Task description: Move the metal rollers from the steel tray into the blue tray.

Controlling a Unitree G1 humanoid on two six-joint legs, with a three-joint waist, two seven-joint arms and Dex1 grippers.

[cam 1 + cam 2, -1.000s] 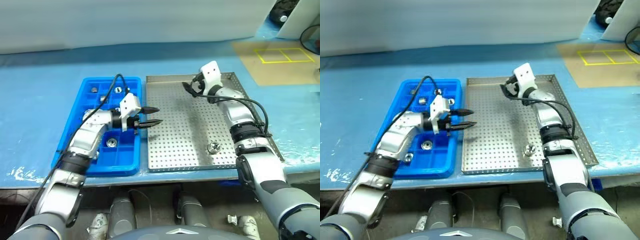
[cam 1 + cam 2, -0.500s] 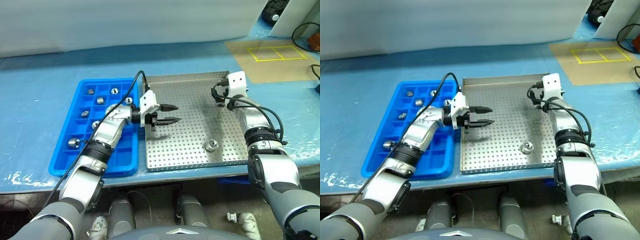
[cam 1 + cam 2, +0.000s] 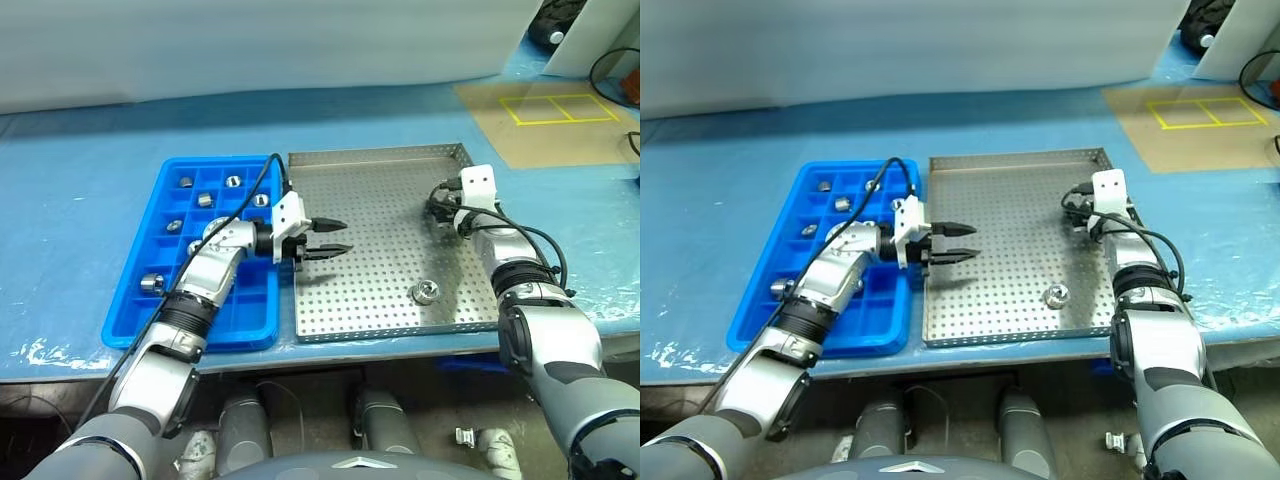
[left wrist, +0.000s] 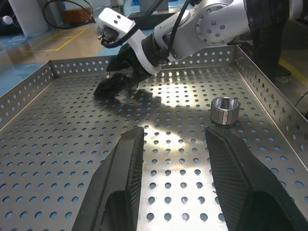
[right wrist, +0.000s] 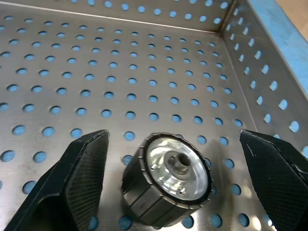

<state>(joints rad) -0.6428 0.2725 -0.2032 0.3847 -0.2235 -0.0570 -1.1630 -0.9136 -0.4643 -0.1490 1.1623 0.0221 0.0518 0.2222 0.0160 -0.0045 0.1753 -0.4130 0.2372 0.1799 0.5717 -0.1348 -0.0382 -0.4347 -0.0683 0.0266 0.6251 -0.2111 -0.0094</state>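
Observation:
The roller's ribbed side (image 5: 153, 196) is right beside the fingers of my right gripper, which reach down in the right wrist view. My right gripper will close, and it would catch the roller now.
The steel tray (image 3: 375, 153) lies mid-table, with the blue tray (image 3: 222, 160) against its left side. My right gripper (image 3: 438, 208) is low by the steel tray's right rim, open. In its wrist view a metal roller (image 5: 168, 175) stands on end between the wide-apart fingers (image 5: 79, 178). A second roller (image 3: 424, 291) stands near the steel tray's front right. Over that tray's left part my left gripper (image 3: 344, 236) points right, open and empty. Several rollers (image 3: 205, 198) sit in the blue tray's compartments.
Blue sheeting (image 3: 80, 150) covers the table. A brown mat with a yellow taped rectangle (image 3: 545, 107) lies at the far right. The table's front edge runs just below both trays. The right gripper (image 4: 115, 84) and the front roller (image 4: 224, 109) also appear in the left wrist view.
My right gripper has swung from the steel tray's far middle down to its right rim. The left gripper's tips now reach slightly further over the steel tray. The head camera has shifted.

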